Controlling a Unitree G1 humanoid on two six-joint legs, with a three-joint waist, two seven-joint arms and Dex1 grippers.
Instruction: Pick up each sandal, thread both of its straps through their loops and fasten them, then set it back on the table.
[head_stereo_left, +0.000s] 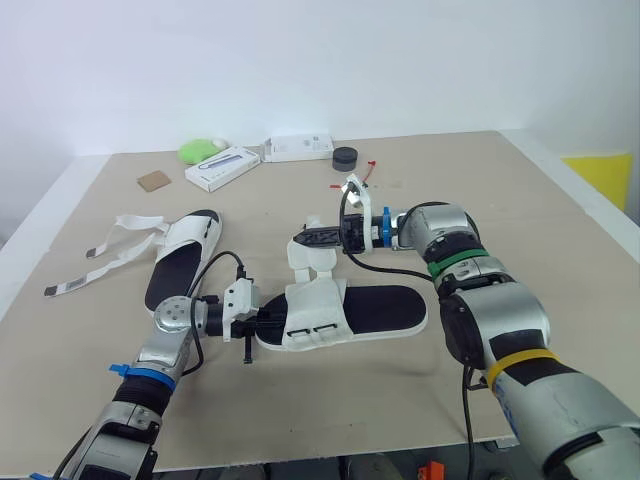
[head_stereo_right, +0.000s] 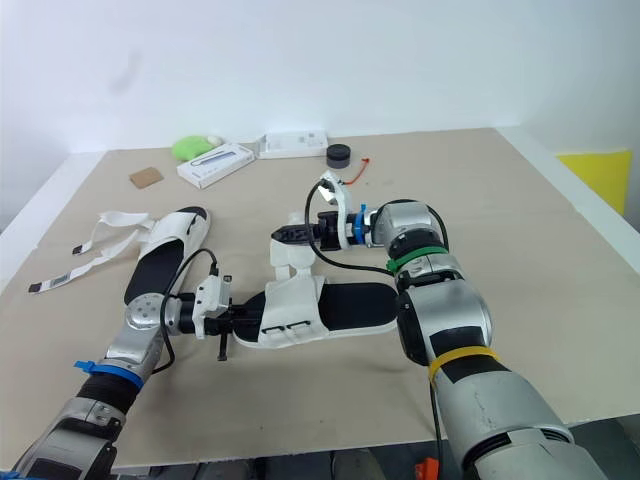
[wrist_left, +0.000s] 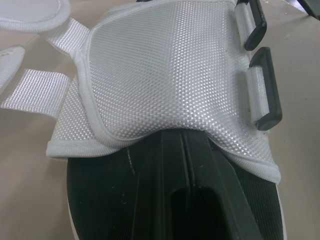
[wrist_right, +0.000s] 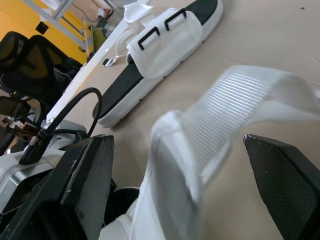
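Note:
The white strap needs to go through its black loop, so I should grab it with my right gripper by its loose end (wrist_right: 215, 120).
A white sandal with a black sole (head_stereo_left: 385, 308) lies in the middle of the table (head_stereo_left: 500, 190). My left gripper (head_stereo_left: 266, 325) is shut on its toe end; in the left wrist view the black fingers (wrist_left: 175, 165) run under the white mesh upper (wrist_left: 170, 65), beside two black loops (wrist_left: 265, 87). My right gripper (head_stereo_left: 320, 237) hovers just behind the sandal, open, with a white strap (wrist_right: 240, 100) lying loosely between its fingers (wrist_right: 80, 185). A second sandal (head_stereo_left: 185, 258) rests to the left, its straps (head_stereo_left: 115, 245) spread flat over the table.
Along the table's far edge sit a green object (head_stereo_left: 203, 150), two white boxes (head_stereo_left: 222, 166) (head_stereo_left: 298, 148), a black round cap (head_stereo_left: 345, 156), a brown card (head_stereo_left: 154, 180) and a small red piece (head_stereo_left: 372, 165). A yellow panel (head_stereo_left: 600, 175) stands beyond the right edge.

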